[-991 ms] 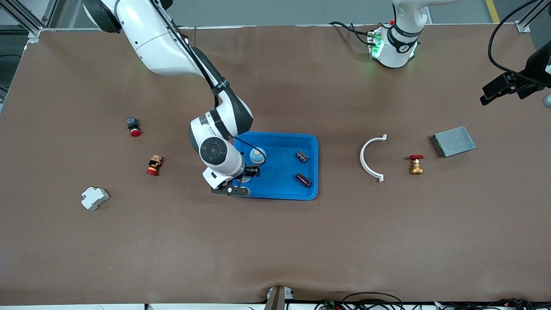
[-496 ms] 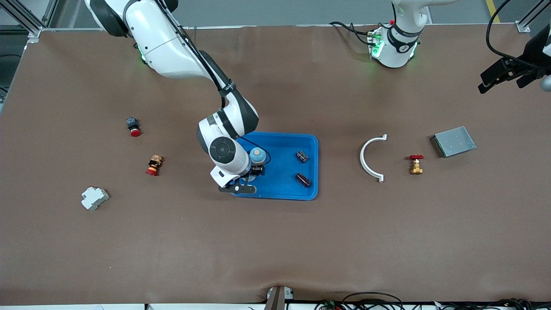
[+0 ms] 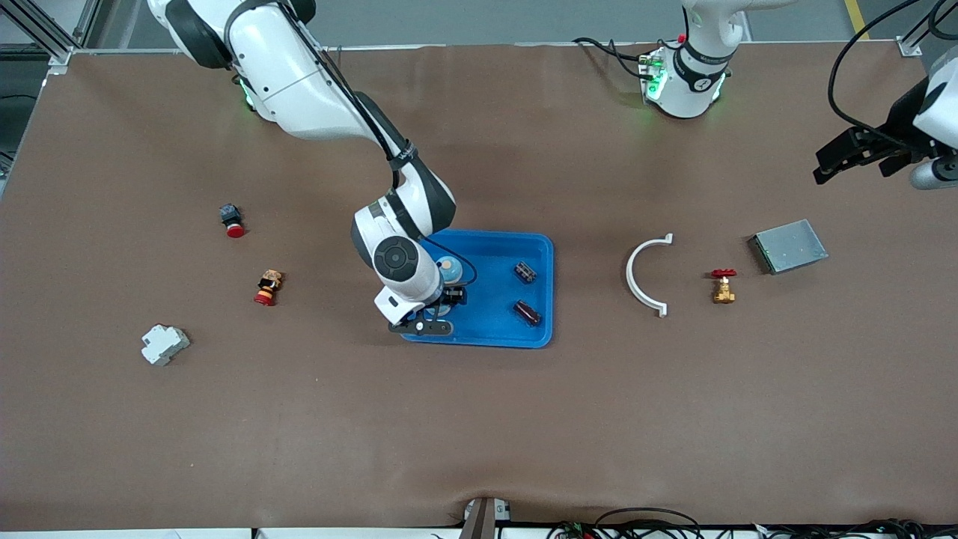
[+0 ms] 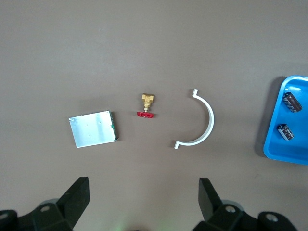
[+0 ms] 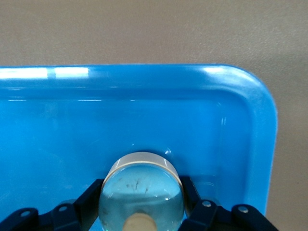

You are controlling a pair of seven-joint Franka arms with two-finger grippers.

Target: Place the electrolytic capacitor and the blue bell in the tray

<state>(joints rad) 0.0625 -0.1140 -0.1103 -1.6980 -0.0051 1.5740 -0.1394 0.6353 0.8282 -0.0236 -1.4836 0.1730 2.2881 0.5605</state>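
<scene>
The blue bell's base (image 5: 143, 159) is inside the tray over the tray's bottom, so it is now time for my right gripper to release the bell.
The blue tray (image 3: 490, 307) lies mid-table. My right gripper (image 3: 447, 298) is shut on the blue bell (image 3: 448, 267), a pale-blue dome with a tan knob, low over the tray's end toward the right arm. In the right wrist view the bell (image 5: 141, 190) sits between the black fingers (image 5: 89, 199) over the tray floor (image 5: 144, 110). Two dark electrolytic capacitors (image 3: 525, 272) (image 3: 527, 312) lie in the tray's other end, also in the left wrist view (image 4: 291, 102). My left gripper (image 3: 861, 159) is open and empty, up over the table's left-arm end.
A white half-ring clamp (image 3: 644, 273), a brass valve with a red handle (image 3: 723, 286) and a grey metal box (image 3: 789, 245) lie toward the left arm's end. A red button (image 3: 232, 219), a small red-and-brown part (image 3: 267, 287) and a white breaker (image 3: 164, 343) lie toward the right arm's end.
My right gripper has carried the bell from the tray's rim farther in over the tray floor. My left gripper has shifted a little inward over the table.
</scene>
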